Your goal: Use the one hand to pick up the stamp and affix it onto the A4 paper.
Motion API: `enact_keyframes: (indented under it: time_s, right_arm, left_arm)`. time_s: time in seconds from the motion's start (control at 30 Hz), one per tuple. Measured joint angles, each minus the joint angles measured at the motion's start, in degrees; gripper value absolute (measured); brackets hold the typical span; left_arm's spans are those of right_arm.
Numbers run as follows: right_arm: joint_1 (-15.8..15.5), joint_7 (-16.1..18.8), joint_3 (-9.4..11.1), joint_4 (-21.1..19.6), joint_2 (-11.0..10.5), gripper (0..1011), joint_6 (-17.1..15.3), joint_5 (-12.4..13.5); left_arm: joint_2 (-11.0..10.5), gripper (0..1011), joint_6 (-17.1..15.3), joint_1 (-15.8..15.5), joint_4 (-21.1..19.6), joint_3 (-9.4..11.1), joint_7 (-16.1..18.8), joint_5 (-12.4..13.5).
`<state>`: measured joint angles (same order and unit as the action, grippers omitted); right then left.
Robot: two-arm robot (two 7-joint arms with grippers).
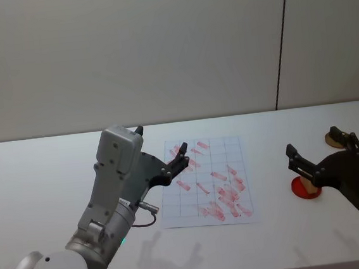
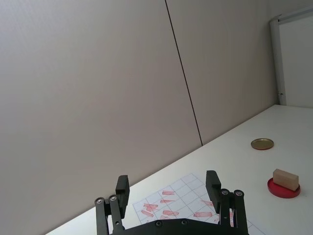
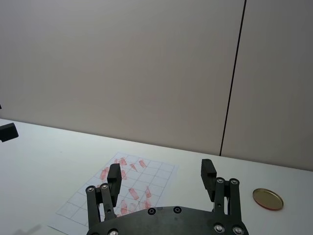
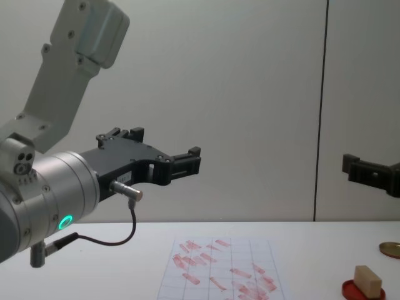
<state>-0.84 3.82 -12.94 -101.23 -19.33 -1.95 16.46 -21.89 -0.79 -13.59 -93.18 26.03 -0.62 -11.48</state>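
Note:
I should next grab the stamp with my right gripper by its upper wooden sides, above the ink, because the stamp's base sits in the red ink pad (image 4: 351, 292).
The stamp (image 1: 309, 185), a small tan wooden block, stands on a round red ink pad (image 1: 297, 190) at the right of the white table; the left wrist view has the stamp (image 2: 285, 179) too, and so does the chest view (image 4: 367, 279). My right gripper (image 1: 312, 141) hovers open above and just behind the stamp, nothing between its fingers (image 3: 208, 172). The A4 paper (image 1: 229, 152), gridded and covered in red stamp marks, lies flat at the table's middle. My left gripper (image 1: 179, 160) is raised over the paper's far left corner, open and empty (image 2: 167, 186).
A flat round gold disc (image 1: 330, 139) lies behind the ink pad near the right gripper. Bare white table (image 1: 44, 179) extends to the left of the paper and in front of it. A plain wall stands behind the table.

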Motion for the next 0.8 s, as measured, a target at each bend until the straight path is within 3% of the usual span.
enact_keyframes:
  time_s: [0.8]
  right_arm:
    - [0.00,0.00,0.00,0.00,0.00,1001,0.00,0.00]
  left_arm:
    - [0.00,993,0.00,0.00,0.00,0.00,0.00,0.00]
